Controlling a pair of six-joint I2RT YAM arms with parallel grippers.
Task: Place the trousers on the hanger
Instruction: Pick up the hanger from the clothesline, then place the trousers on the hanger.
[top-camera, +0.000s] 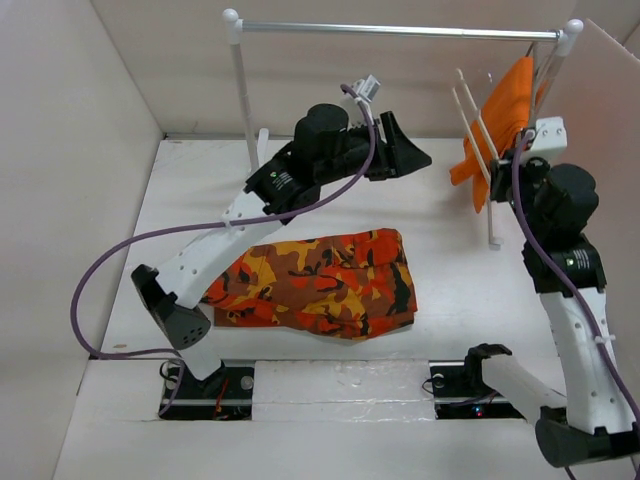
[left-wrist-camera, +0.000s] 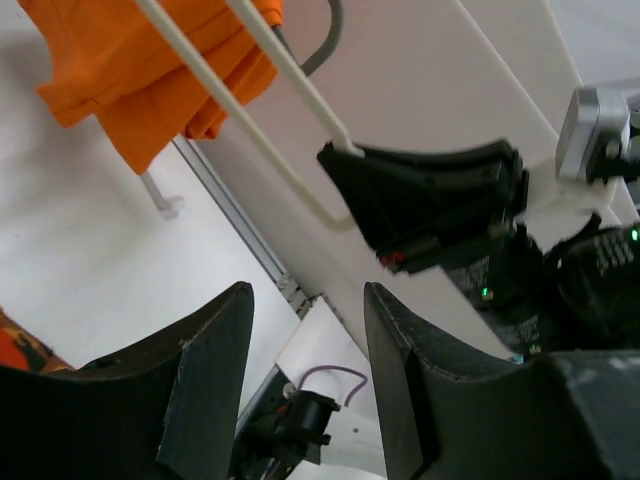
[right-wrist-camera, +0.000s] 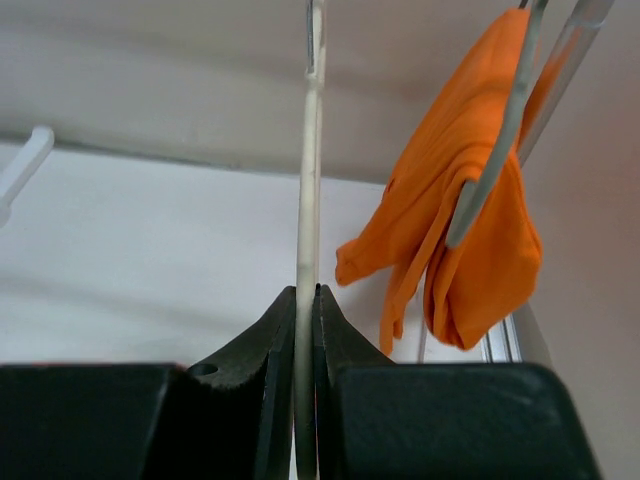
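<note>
My left gripper grabs the cream hanger mid-length on one thin bar (top-camera: 473, 132) next, leaving the other bar free to take the trousers (top-camera: 320, 280).
The camouflage trousers (top-camera: 320, 280) lie folded flat on the table in front of both arm bases; a sliver shows in the left wrist view (left-wrist-camera: 14, 345). The cream hanger (top-camera: 474, 132) is held up at the right, tilted, its bars crossing the left wrist view (left-wrist-camera: 250, 110). My right gripper (top-camera: 516, 152) is shut on one thin bar of the hanger (right-wrist-camera: 310, 200), which runs straight up between the jaws (right-wrist-camera: 306, 300). My left gripper (top-camera: 412, 156) is open and empty, raised above the table and pointing at the hanger, its fingers (left-wrist-camera: 215, 380) apart.
A plain orange garment (top-camera: 505, 105) hangs on a grey hanger (right-wrist-camera: 500, 140) at the right end of the silver rail (top-camera: 400, 30), just behind the cream hanger. White rail posts (top-camera: 243, 100) stand at the back. Walls close in left and right.
</note>
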